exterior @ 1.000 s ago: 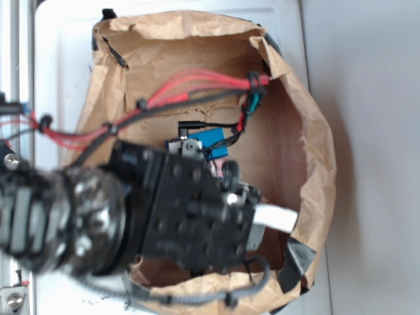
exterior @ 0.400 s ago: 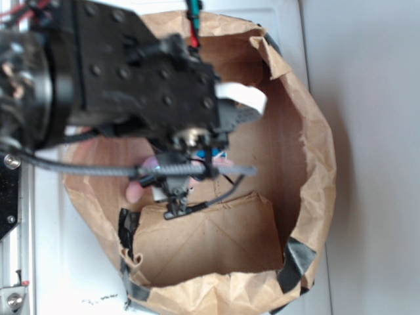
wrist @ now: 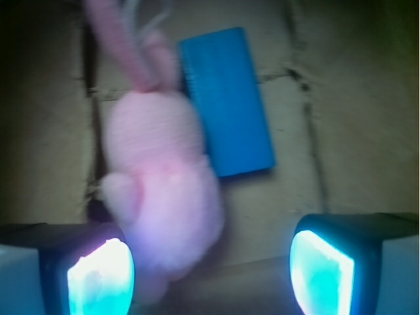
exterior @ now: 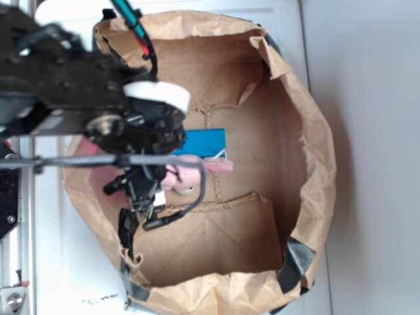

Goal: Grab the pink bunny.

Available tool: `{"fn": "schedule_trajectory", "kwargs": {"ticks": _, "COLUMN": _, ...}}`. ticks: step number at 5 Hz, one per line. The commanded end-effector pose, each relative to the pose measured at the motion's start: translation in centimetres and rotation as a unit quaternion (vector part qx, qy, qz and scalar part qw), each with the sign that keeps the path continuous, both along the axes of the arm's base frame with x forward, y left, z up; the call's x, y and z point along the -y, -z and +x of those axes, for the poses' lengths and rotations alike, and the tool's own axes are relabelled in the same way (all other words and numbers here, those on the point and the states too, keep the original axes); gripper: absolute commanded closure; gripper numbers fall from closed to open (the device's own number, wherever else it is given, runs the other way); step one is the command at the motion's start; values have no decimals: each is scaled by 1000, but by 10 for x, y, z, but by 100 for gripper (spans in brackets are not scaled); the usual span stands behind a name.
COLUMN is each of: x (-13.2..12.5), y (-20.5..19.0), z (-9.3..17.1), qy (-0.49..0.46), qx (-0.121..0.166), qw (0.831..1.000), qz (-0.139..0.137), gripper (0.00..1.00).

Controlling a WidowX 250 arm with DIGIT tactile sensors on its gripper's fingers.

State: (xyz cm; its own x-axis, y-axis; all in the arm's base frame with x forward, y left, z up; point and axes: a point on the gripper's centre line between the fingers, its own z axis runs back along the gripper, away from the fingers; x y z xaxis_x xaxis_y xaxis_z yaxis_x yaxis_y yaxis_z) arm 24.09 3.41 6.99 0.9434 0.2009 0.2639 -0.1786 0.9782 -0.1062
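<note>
My gripper grabs the pink bunny's body just below the head (wrist: 172,197) next, to get it out of the bag.
The pink bunny (wrist: 164,184) lies on the brown paper floor of the bag, ears pointing up in the wrist view. A flat blue block (wrist: 226,102) lies against its right side. In the exterior view the pink bunny (exterior: 193,169) shows just below the blue block (exterior: 203,141), partly hidden by the arm. My gripper (wrist: 210,275) is open and hangs above the bunny's lower body. The left fingertip pad (wrist: 102,279) is next to the bunny's rump and the right pad (wrist: 321,272) is over bare paper. In the exterior view the gripper (exterior: 141,190) is at the bag's left side.
The brown paper bag (exterior: 315,170) has tall crumpled walls all round, with black tape at its corners. A folded paper flap (exterior: 210,233) covers the lower part of the bag's floor. The black arm and its cables (exterior: 79,98) cover the bag's upper left.
The arm has swung up and left across the bag, uncovering the blue block and the bunny. The gripper now sits at the bag's left side over the bunny.
</note>
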Motion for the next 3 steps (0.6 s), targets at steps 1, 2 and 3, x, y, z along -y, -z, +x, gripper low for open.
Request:
{"fn": "schedule_trajectory", "kwargs": {"ticks": 1, "x": 2, "y": -2, "z": 24, "qy": 8, "qx": 6, "qw": 999, "qz": 47, "gripper": 0}}
{"fn": "schedule_trajectory", "kwargs": {"ticks": 2, "x": -3, "y": 0, "z": 26, "qy": 3, "qx": -11, "qw": 999, "qz": 47, "gripper": 0}}
{"fn": "schedule_trajectory", "kwargs": {"ticks": 3, "x": 3, "y": 10, "z": 31, "qy": 18, "qx": -23, "qw": 998, "qz": 49, "gripper": 0}}
